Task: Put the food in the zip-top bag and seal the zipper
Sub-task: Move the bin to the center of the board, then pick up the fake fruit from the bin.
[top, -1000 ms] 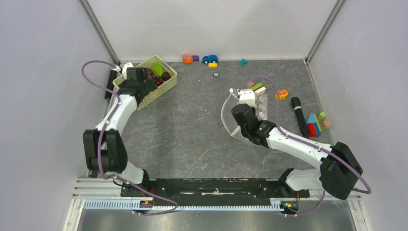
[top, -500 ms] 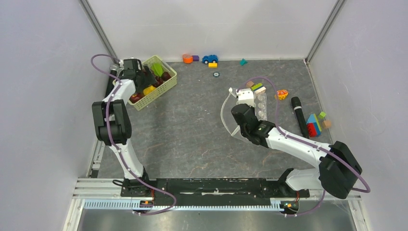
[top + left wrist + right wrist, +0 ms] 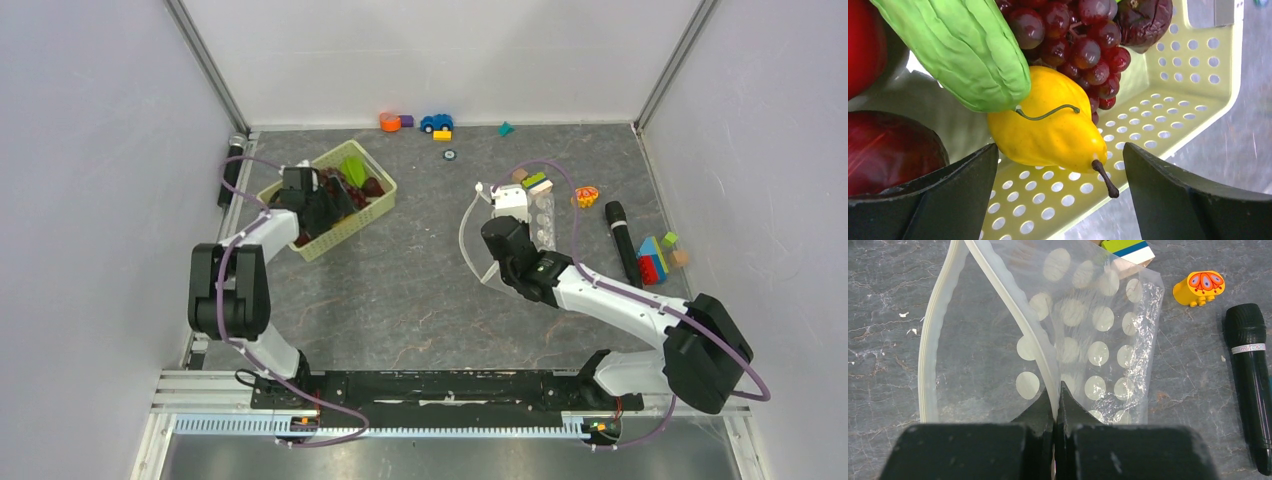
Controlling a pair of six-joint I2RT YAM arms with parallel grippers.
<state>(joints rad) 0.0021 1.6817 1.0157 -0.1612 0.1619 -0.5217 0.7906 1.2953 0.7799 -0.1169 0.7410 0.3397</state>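
Note:
The yellow pear (image 3: 1048, 125) will be grabbed by its narrow stem end (image 3: 1087, 151) with my left gripper, so its broad end stays free to go into the bag's opening first.
The food lies in the pale green basket (image 3: 374, 203). In the left wrist view I see a yellow pear (image 3: 1048, 125), purple grapes (image 3: 1078, 35), a green cucumber (image 3: 963, 50), a red piece (image 3: 863, 45) and a dark red piece (image 3: 888, 150). My left gripper (image 3: 320, 207) is open over the basket (image 3: 1173, 115), the pear's stem end between its fingers (image 3: 1060, 190). My right gripper (image 3: 517, 222) is shut (image 3: 1055, 400) on one lip of the zip-top bag (image 3: 1093, 330). The bag's mouth gapes, the other zipper strip (image 3: 930, 340) curving left. The slider tab is at the far end of the zipper.
A black microphone (image 3: 622, 240) lies right of the bag, also seen in the right wrist view (image 3: 1250, 380). A yellow-orange block (image 3: 1198, 287) and more blocks (image 3: 655, 258) sit nearby. A blue toy car (image 3: 436, 122) and small blocks (image 3: 390, 122) line the back wall.
The basket and my left gripper have moved right and nearer, away from the back left corner. The right arm and the bag have not moved.

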